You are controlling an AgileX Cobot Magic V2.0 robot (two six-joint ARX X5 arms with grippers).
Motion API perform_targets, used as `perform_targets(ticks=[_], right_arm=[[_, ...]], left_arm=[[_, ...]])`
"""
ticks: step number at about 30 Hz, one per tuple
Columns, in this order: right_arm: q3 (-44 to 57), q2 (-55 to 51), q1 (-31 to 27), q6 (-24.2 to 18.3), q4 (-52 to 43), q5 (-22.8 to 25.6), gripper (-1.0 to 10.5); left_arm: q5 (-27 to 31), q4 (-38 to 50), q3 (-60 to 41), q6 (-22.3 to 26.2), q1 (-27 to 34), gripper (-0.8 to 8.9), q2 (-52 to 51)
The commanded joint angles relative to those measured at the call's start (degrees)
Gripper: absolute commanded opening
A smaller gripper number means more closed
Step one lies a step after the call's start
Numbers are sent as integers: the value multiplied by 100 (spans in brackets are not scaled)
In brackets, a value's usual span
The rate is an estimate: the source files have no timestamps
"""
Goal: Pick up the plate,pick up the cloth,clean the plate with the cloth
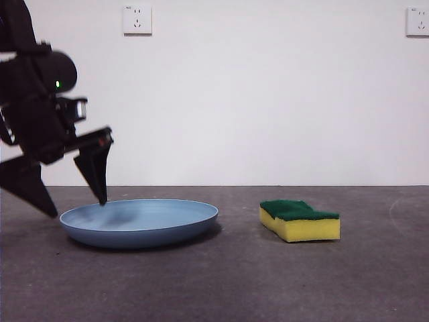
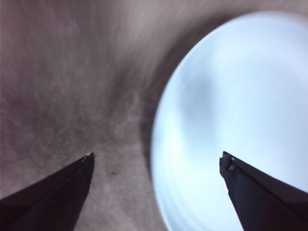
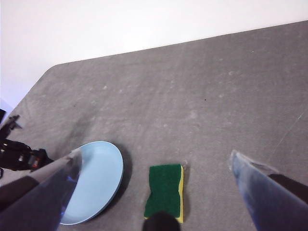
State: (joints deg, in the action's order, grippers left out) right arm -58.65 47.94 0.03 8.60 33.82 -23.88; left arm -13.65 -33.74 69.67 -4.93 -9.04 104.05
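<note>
The plate's inside should stay open for wiping with the sponge, so my left gripper will next grab the plate by its rim [image 1: 74, 216] [image 2: 160, 154].
The light blue plate [image 1: 141, 221] lies flat on the dark grey table, left of centre. My left gripper [image 1: 76, 206] is open and low at the plate's left rim, one jaw tip over the plate's inside and the other outside it. The left wrist view, blurred, shows the left gripper [image 2: 157, 156] astride the rim of the plate [image 2: 231, 106]. A yellow sponge with a green top [image 1: 298, 220] lies to the right of the plate. My right gripper [image 3: 155, 155] is open and empty, high above the sponge [image 3: 163, 190] and the plate [image 3: 98, 183].
Two wall sockets [image 1: 137, 19] [image 1: 417, 21] sit on the white wall behind the table. The right wrist view shows the left arm [image 3: 19, 156] beside the plate and the table's rounded far corner [image 3: 53, 67].
</note>
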Motion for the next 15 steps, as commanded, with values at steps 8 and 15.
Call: perform_targets(ticks=[8, 15], right_arm=[[-13, 7, 20, 101, 15, -2, 501], [-13, 9, 24, 98, 24, -4, 499]], left_arm=[[37, 146, -20, 216, -146, 192, 474], [55, 151, -20, 483, -186, -8, 466]])
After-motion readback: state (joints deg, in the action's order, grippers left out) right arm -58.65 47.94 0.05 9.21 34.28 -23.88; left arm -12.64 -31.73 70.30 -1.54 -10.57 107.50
